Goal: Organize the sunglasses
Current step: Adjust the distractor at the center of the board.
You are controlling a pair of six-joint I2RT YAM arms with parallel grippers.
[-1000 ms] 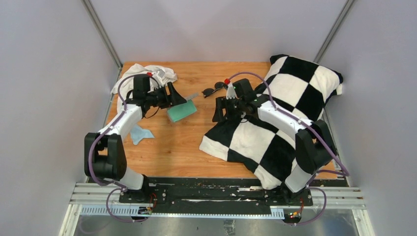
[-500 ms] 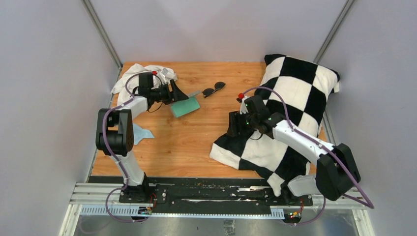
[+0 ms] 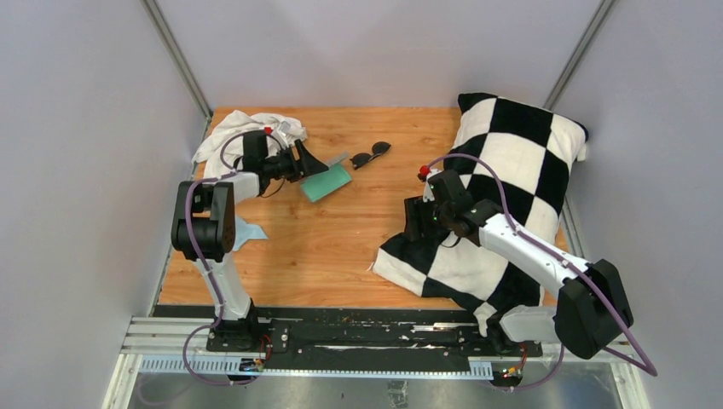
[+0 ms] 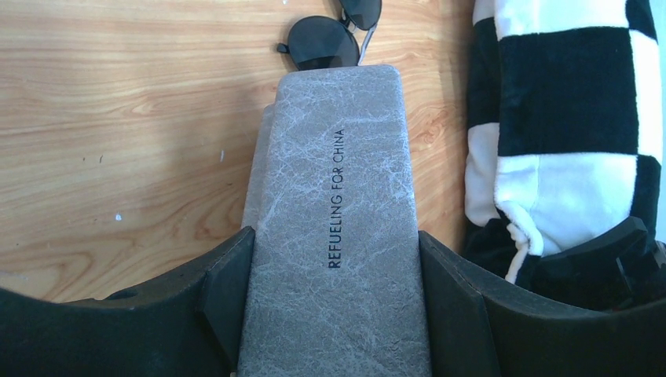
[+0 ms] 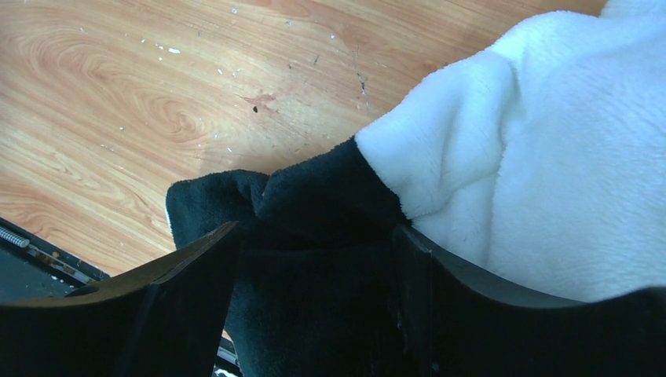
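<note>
Flat table lies below the grey case, and the case would rest open beside the sunglasses, so it is time for my left gripper to release it now.
The sunglasses (image 3: 371,155), a small pair with dark round lenses, lie on the wooden table at the back middle. They also show at the top of the left wrist view (image 4: 318,51), just beyond the end of the case. My left gripper (image 3: 303,162) is shut on the grey case (image 3: 328,181), which stands open with its teal lining showing. In the left wrist view my gripper (image 4: 331,243) clamps the case's grey lid (image 4: 334,196) on both sides. My right gripper (image 3: 418,223) is shut on a black fold of the checkered blanket (image 5: 314,204).
The black-and-white checkered blanket (image 3: 511,162) covers the right side of the table. A white cloth (image 3: 247,128) is bunched at the back left corner. A light blue cloth (image 3: 243,232) lies flat near the left edge. Grey walls enclose the table.
My right gripper has pulled back toward the near right, dragging the blanket's edge away from the sunglasses. My left gripper with the case has shifted slightly toward the back, closer to the sunglasses.
</note>
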